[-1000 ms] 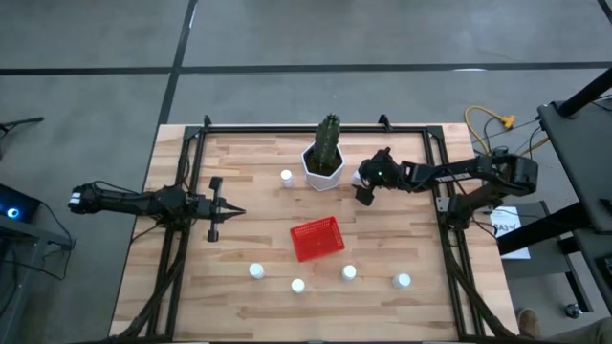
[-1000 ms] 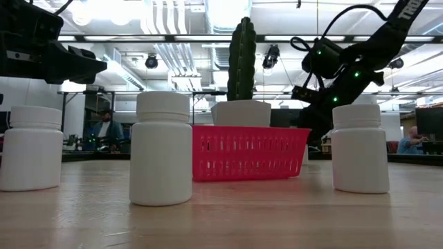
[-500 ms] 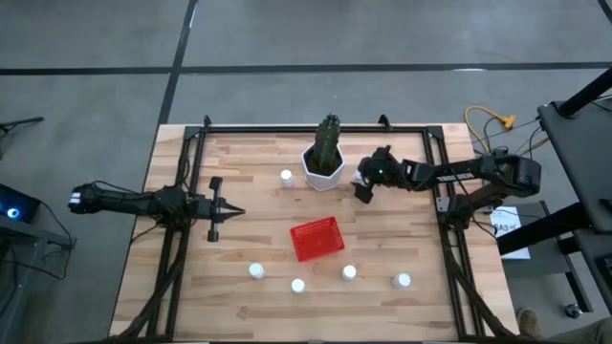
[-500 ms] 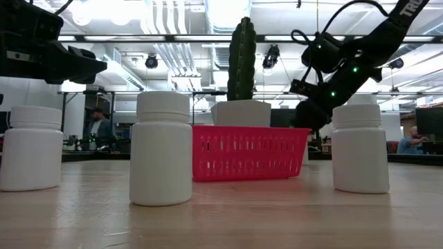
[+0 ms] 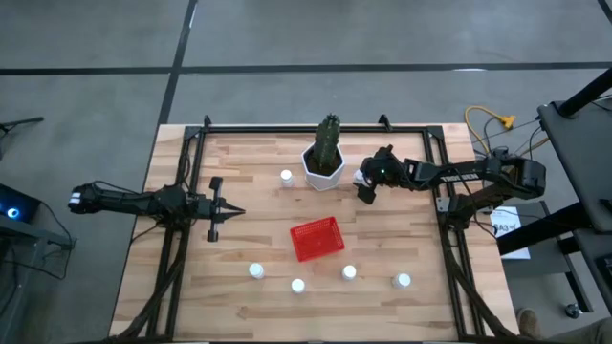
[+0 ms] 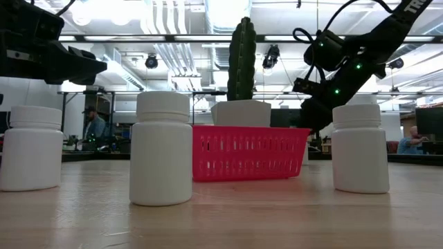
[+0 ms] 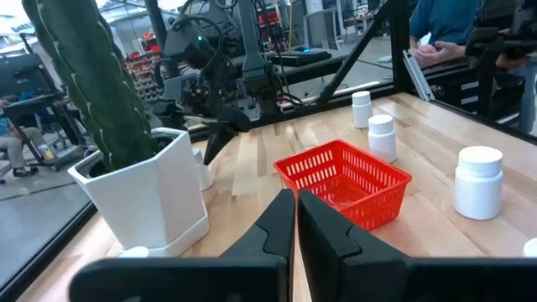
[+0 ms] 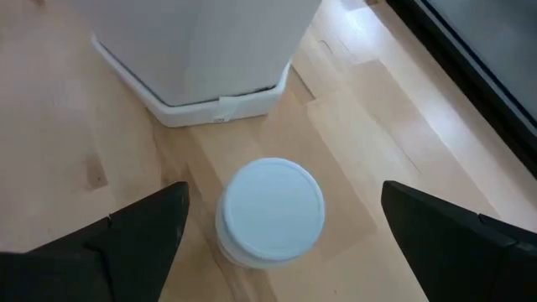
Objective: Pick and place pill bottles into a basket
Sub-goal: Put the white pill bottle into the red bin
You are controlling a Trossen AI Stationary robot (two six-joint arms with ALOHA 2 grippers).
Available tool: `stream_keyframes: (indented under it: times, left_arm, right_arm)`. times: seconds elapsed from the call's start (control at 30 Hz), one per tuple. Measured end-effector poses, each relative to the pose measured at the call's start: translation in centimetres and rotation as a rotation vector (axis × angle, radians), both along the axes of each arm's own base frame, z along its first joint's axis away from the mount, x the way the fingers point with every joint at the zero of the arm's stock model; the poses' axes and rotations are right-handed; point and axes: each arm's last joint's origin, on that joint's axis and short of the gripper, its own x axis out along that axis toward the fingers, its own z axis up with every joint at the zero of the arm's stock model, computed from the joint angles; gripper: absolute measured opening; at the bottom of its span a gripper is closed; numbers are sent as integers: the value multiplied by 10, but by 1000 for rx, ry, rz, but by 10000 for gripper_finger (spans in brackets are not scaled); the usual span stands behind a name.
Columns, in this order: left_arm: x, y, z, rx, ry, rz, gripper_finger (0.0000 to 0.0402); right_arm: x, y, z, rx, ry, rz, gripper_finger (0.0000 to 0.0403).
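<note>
The fingers of my right gripper are on both sides of the white cap (image 5: 359, 178) (image 8: 274, 210). I need to close it now. Closing now would hold the pill bottle.
Five white pill bottles stand upright on the wooden table: one (image 5: 286, 176) left of the pot and several in a near row (image 5: 256, 270), (image 5: 297, 285), (image 5: 349, 272), (image 5: 403, 280). A sixth bottle (image 8: 270, 210) stands right of the pot, under my right gripper (image 8: 285, 191). That gripper is open and points down, its fingers wide apart on either side of the cap without touching it; it also shows in the high view (image 5: 364, 187). The red basket (image 5: 316, 239) sits at mid-table. My left gripper (image 5: 229, 212) is shut and empty at the left.
A white hexagonal pot (image 5: 324, 164) with a green cactus stands close to the bottle under my right gripper. A black frame (image 5: 287, 129) rims the table. People show in the room beyond the table.
My right gripper has risen a little above the bottle beside the pot and stays open. No bottle or basket has moved.
</note>
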Motion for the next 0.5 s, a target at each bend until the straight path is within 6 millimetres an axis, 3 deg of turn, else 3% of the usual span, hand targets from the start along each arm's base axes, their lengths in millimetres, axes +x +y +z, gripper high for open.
stream_keyframes:
  times: [0.5]
  left_arm:
    - [0,0,0,-1,-3,0,0]
  right_arm:
    - [-5,-11,-1,42,-15,47,384]
